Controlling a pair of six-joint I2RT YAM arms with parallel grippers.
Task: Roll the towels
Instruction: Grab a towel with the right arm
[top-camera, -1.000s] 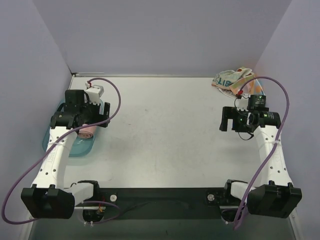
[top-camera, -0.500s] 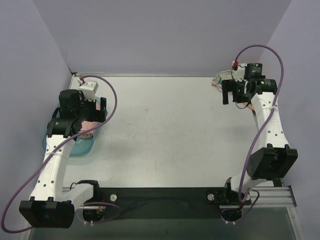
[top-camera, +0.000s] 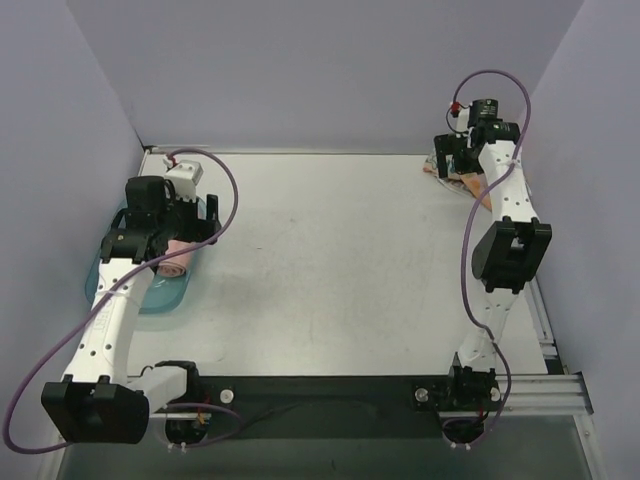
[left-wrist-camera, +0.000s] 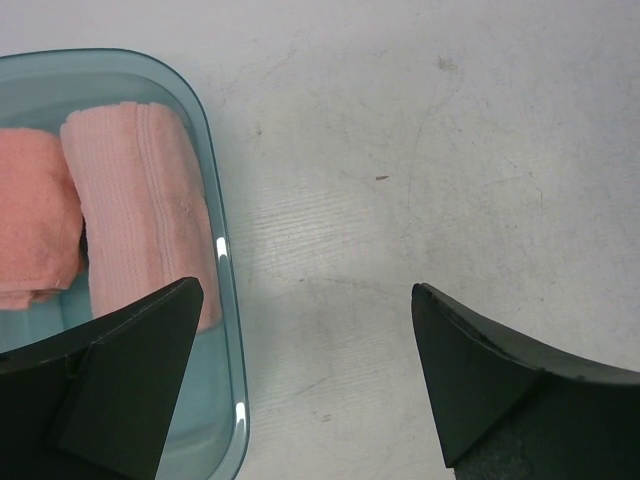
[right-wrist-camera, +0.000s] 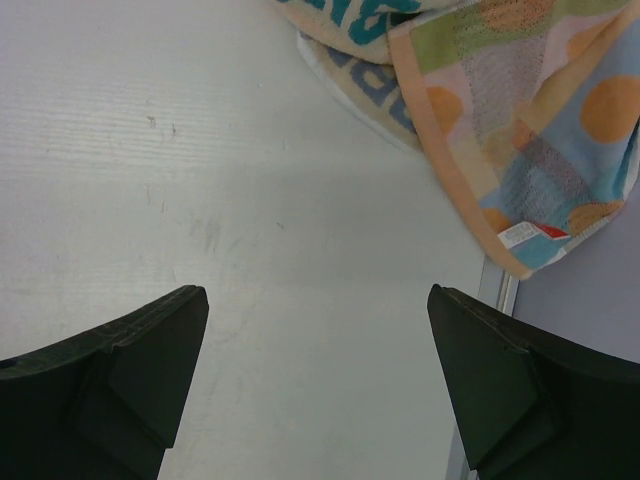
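Note:
The right gripper needs to grab the pastel towel next by its orange-bordered edge, so the rest stays free to spread for rolling.
Two unrolled towels lie heaped in the far right corner: a pastel one with orange dots (right-wrist-camera: 530, 120) lies over a whitish one with teal lettering (right-wrist-camera: 365, 85). My right gripper (right-wrist-camera: 318, 292) hovers open just short of them, over bare table; in the top view it (top-camera: 452, 160) hides most of the heap (top-camera: 466, 184). Two rolled pink towels, one pale (left-wrist-camera: 140, 200) and one salmon (left-wrist-camera: 35, 215), lie in the teal tray (left-wrist-camera: 215, 240). My left gripper (left-wrist-camera: 307, 288) is open above the tray's right rim and holds nothing.
The tray (top-camera: 100, 270) sits at the table's left side near the left wall. The table's right edge rail (right-wrist-camera: 495, 290) and the purple side wall (right-wrist-camera: 590, 330) lie close beside my right fingers. Purple walls enclose the back and both sides.
The right arm has stretched from mid-right of the table to the far right corner, over the towel heap. The left gripper shifted only slightly above the tray. Both stayed open.

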